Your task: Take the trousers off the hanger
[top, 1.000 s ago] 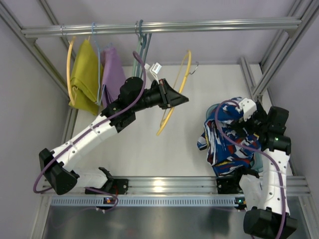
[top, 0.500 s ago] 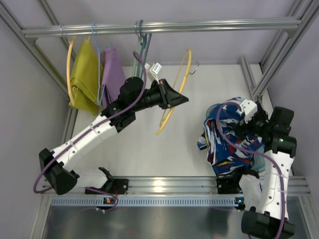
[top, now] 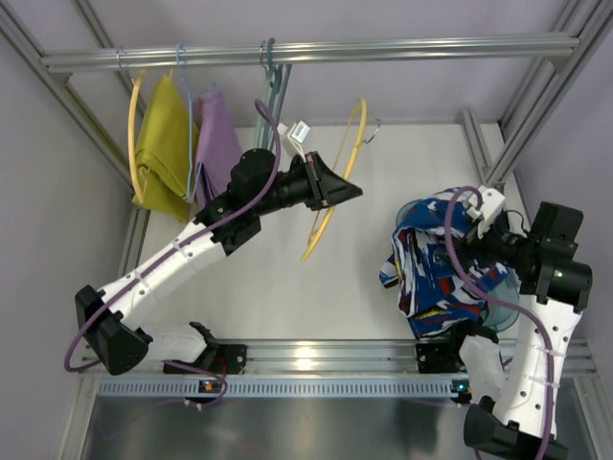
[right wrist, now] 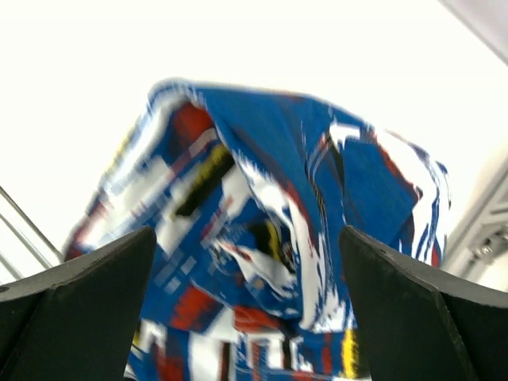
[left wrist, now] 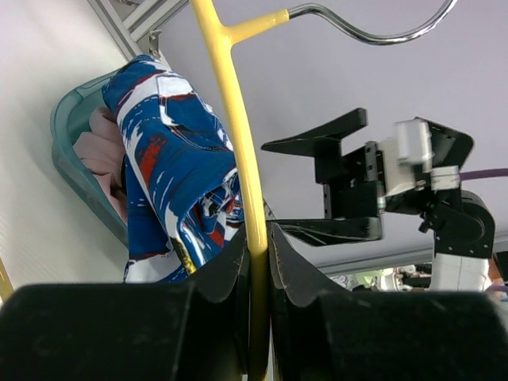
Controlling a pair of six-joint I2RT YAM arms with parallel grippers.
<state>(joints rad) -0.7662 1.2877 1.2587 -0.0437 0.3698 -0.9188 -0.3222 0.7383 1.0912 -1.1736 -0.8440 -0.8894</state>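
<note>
The right gripper grabs the yellow hanger by its bar's end (top: 307, 254) next, which leaves the silver hook free to hang on the rail.
The trousers (top: 436, 264), in a blue, white, red and black print, lie heaped at the right over a teal basket (top: 506, 309). They also show in the left wrist view (left wrist: 178, 167) and the right wrist view (right wrist: 270, 238). The bare yellow hanger (top: 335, 182) with its silver hook (top: 374, 129) hangs in the air, off the rail. My left gripper (top: 337, 192) is shut on its yellow bar (left wrist: 238, 143). My right gripper (top: 484, 216) is open and empty, its fingers (right wrist: 87, 302) spread wide above the trousers.
On the rail (top: 306, 53) at the back hang a mustard-yellow garment (top: 163, 149), a purple garment (top: 218, 139) and a teal-grey hanger (top: 273, 81). Metal frame posts (top: 522, 115) stand at the right. The teal basket (left wrist: 67, 151) holds pink cloth.
My right arm has pulled back to the right and up, away from the trousers, which stay heaped. The left arm and the hanger have not moved.
</note>
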